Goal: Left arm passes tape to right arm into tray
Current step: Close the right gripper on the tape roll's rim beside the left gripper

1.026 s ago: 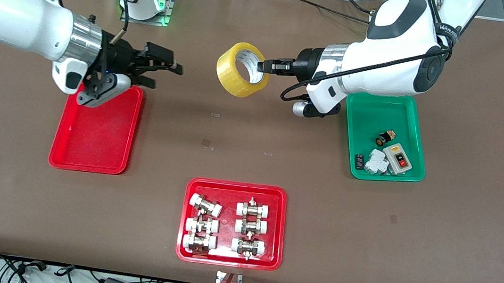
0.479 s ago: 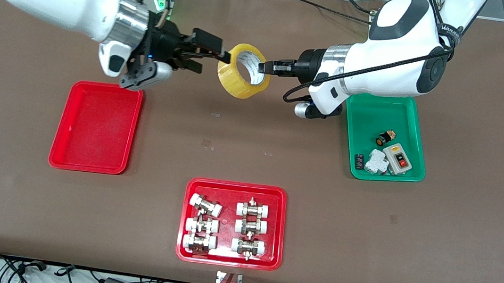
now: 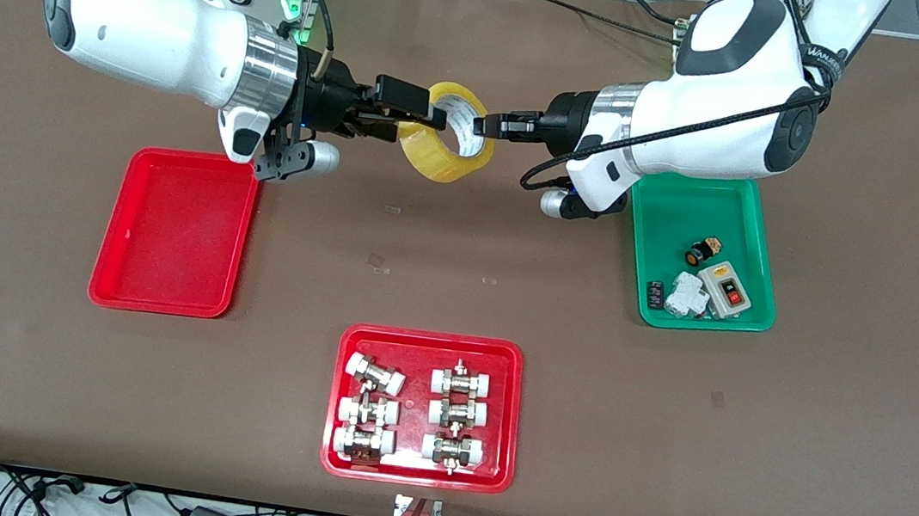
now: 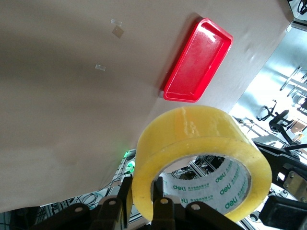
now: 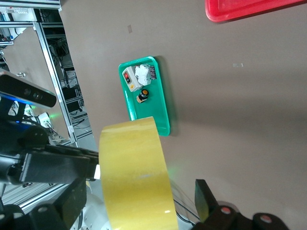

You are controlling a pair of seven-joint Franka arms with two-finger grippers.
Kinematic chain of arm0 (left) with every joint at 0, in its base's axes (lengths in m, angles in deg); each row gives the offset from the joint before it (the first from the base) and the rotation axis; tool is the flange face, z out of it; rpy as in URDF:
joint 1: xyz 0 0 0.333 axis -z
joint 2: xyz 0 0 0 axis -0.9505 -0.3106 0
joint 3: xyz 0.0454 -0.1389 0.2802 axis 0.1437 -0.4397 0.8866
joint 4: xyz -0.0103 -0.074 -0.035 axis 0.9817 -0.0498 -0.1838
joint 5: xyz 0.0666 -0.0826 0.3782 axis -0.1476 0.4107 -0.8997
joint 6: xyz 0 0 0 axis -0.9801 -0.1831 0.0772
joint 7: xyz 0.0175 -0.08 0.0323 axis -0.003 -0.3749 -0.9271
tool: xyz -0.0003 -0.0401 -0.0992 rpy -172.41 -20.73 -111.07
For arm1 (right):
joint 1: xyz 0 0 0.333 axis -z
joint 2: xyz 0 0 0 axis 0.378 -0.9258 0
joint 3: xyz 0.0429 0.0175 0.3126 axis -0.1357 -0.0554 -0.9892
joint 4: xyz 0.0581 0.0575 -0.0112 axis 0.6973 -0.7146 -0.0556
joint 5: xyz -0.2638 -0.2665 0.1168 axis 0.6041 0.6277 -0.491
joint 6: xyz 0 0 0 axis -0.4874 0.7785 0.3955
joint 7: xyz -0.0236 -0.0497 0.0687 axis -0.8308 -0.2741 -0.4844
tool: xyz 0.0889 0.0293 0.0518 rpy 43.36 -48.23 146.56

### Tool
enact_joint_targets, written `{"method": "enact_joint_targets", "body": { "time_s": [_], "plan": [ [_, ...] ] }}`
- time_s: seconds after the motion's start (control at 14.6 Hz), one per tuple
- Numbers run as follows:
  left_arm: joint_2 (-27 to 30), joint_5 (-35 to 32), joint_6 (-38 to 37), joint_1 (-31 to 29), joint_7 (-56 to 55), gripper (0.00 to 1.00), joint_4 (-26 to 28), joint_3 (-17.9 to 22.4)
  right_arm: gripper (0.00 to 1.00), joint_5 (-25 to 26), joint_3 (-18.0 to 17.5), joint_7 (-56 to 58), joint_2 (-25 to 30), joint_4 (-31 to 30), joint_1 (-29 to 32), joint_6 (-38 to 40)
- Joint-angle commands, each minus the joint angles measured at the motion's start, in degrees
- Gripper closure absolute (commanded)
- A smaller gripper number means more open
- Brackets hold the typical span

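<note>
Next, my right gripper grabs the yellow tape by its roll's side point(image 3: 418, 143) and brings it over to the plain red tray point(image 3: 172, 234).
The yellow tape point(image 3: 434, 160) hangs in the air over the middle of the table, toward the robots' bases. My left gripper point(image 3: 485, 125) is shut on the roll's wall, one finger inside the core and one outside; the left wrist view shows the tape point(image 4: 192, 129) clamped between its fingers point(image 4: 125, 194). My right gripper point(image 3: 419, 119) is open, with its fingers on either side of the roll. The right wrist view shows the tape point(image 5: 136, 172) between its spread fingers point(image 5: 205, 194), with a gap on one side. The plain red tray point(image 3: 172, 234) lies empty at the right arm's end and also shows in the left wrist view point(image 4: 199, 60).
A green tray point(image 3: 703, 208) with small switches lies at the left arm's end, under the left arm's wrist. A red tray point(image 3: 428, 343) with white-capped metal fittings lies nearest the front camera. Cables and the arms' bases line the table's edge by the robots.
My right arm has swung from over the plain red tray to the tape, and its open fingers now flank the roll. My left gripper has held the tape nearly still.
</note>
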Motion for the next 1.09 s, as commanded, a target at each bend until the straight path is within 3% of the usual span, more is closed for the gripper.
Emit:
{"method": "enact_joint_targets", "body": {
  "time_s": [0.0,0.21,0.34,0.41,0.48,0.68,1.03],
  "plan": [
    [-0.64,1.04,-0.83,-0.1,0.05,1.0,-1.83,-0.19,0.0,-1.23,0.11,-0.06,-0.66,1.07,-0.17,0.02],
    [-0.64,1.04,-0.83,-0.1,0.05,1.0,-1.83,-0.11,0.0,-1.41,0.11,0.11,-0.66,1.07,-0.17,0.02],
    [-0.64,1.04,-0.83,-0.1,0.05,1.0,-1.83,-0.11,0.15,-2.11,0.11,0.38,-0.75,1.07,-0.08,0.19],
    [-0.64,1.04,-0.83,-0.1,0.14,1.0,-1.83,-0.11,0.37,-2.72,0.11,0.12,-0.75,1.07,-0.08,0.28],
    [-0.64,1.04,-0.83,-0.1,0.14,1.0,-1.83,-0.11,0.38,-3.86,0.11,0.29,-0.75,1.07,-0.08,0.54],
    [-0.64,1.04,-0.83,-0.19,0.14,1.0,-1.83,-0.11,0.57,-4.05,0.11,-0.15,-0.75,1.07,0.01,0.63],
    [-0.64,1.04,-0.83,-0.28,-0.3,0.99,-1.83,-0.11,0.61,-3.96,0.11,0.55,-0.75,1.07,0.09,0.72]
  ]
}}
